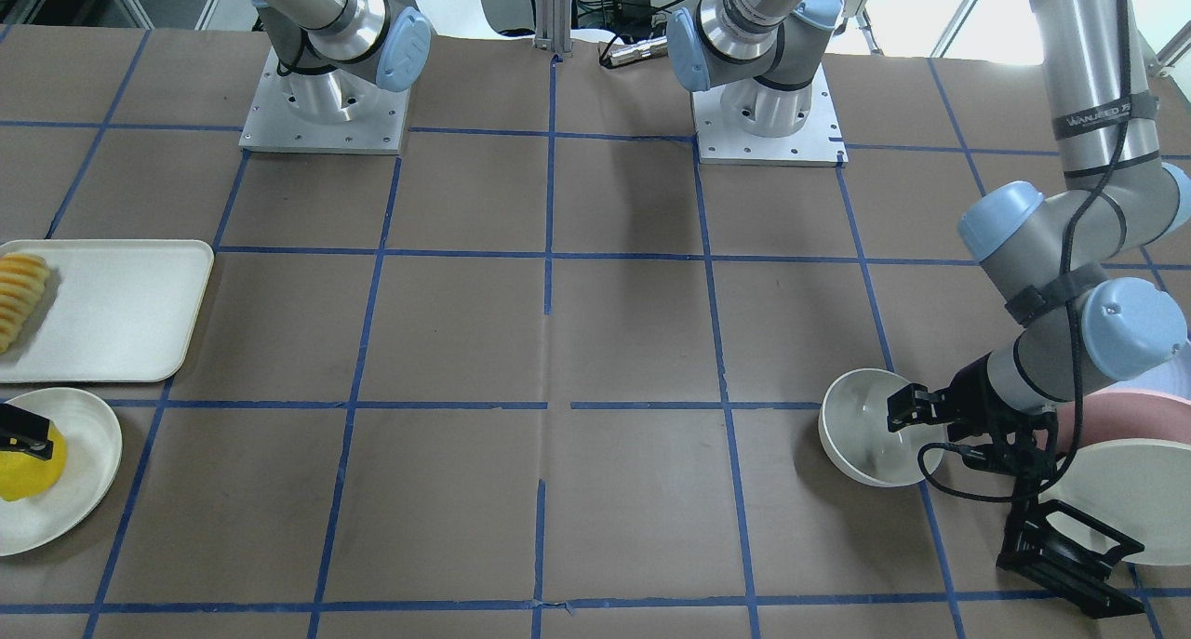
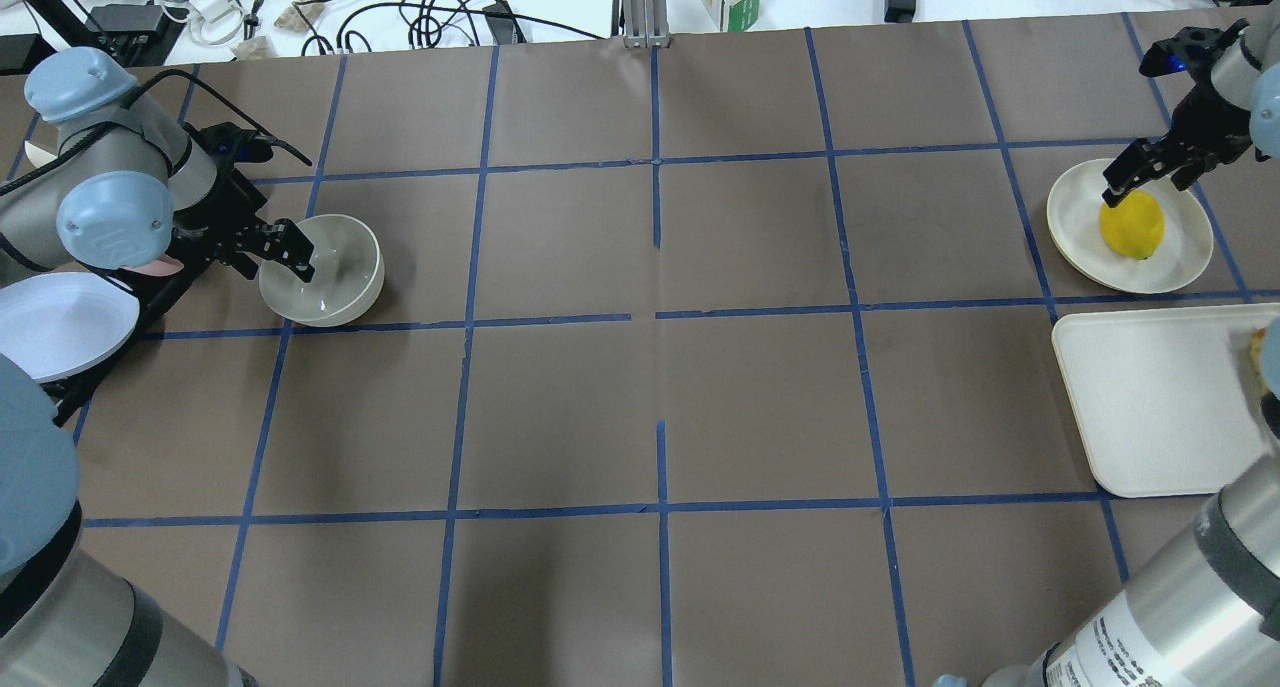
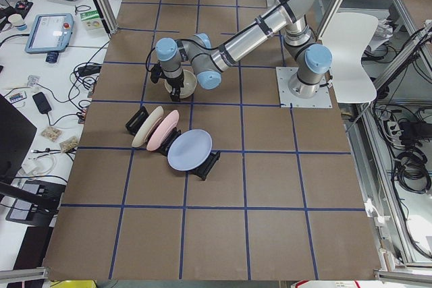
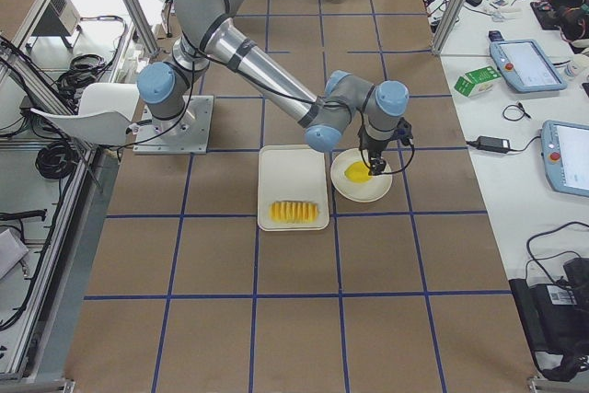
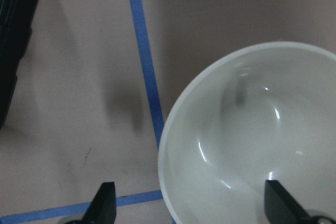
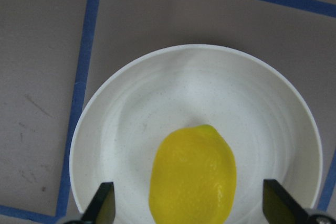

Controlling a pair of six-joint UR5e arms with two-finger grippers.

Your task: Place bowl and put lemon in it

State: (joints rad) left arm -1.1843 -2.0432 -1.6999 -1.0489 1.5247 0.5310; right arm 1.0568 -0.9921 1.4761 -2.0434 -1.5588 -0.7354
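Observation:
My right gripper should next grip the yellow lemon around its plump body (image 1: 32, 470), to put the lemon in the bowl (image 1: 865, 427).
The off-white bowl (image 2: 335, 272) stands on the table at its left end; it also shows in the front view (image 1: 861, 434) and the left wrist view (image 5: 252, 140). My left gripper (image 2: 285, 252) (image 5: 191, 205) is open and straddles the bowl's near rim, one finger inside and one outside. The yellow lemon (image 2: 1132, 227) (image 6: 192, 174) lies on a shallow white plate (image 2: 1075, 222) (image 6: 262, 103) at the right end. My right gripper (image 2: 1125, 179) (image 6: 190, 205) is open just above the lemon, a finger on each side.
A white tray (image 2: 1150, 407) with orange-yellow sliced food (image 1: 20, 295) lies beside the lemon's plate. A black dish rack (image 3: 206, 166) with upright plates (image 3: 189, 150) stands close behind my left arm. Blue tape lines grid the brown table.

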